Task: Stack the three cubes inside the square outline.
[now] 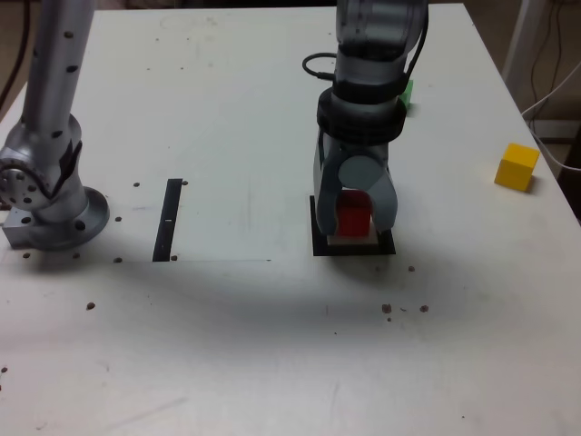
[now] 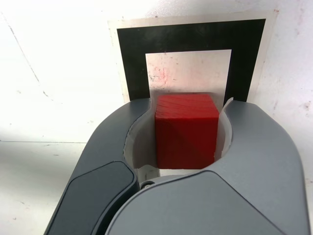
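Observation:
My gripper is ready to open now: the red cube's base (image 1: 353,234) is inside the square outline on its white centre, so the cube would settle there.
My gripper (image 1: 355,229) (image 2: 188,105) points down over the square outline (image 1: 320,247) (image 2: 190,36) and is shut on the red cube (image 1: 354,216) (image 2: 186,132). The cube sits between the two grey jaws, over the outline's white centre; whether it rests on the surface I cannot tell. The yellow cube (image 1: 517,167) stands alone near the exterior view's right table edge. The green cube (image 1: 408,94) shows only as a sliver behind the arm, farther back.
The arm's base (image 1: 50,182) stands at the exterior view's left. A thin black strip (image 1: 170,220) lies between the base and the outline. A white cable (image 1: 554,98) hangs past the table's right edge. Small dark specks dot the white table (image 1: 272,345).

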You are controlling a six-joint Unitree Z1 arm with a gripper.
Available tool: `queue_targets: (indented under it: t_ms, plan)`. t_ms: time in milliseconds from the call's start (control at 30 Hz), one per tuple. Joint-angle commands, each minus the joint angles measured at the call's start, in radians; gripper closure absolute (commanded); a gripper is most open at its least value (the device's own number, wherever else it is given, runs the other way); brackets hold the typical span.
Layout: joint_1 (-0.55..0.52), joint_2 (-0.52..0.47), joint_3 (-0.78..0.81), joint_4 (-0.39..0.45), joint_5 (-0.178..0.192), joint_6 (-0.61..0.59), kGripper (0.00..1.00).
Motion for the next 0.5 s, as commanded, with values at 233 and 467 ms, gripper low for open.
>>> queue_targets:
  t_ms: [233, 467]
  plan:
    - [0.001, 0.015, 0.008, -0.010, -0.010, 0.022, 0.02]
    - [0.002, 0.018, 0.012, -0.011, -0.011, 0.023, 0.01]
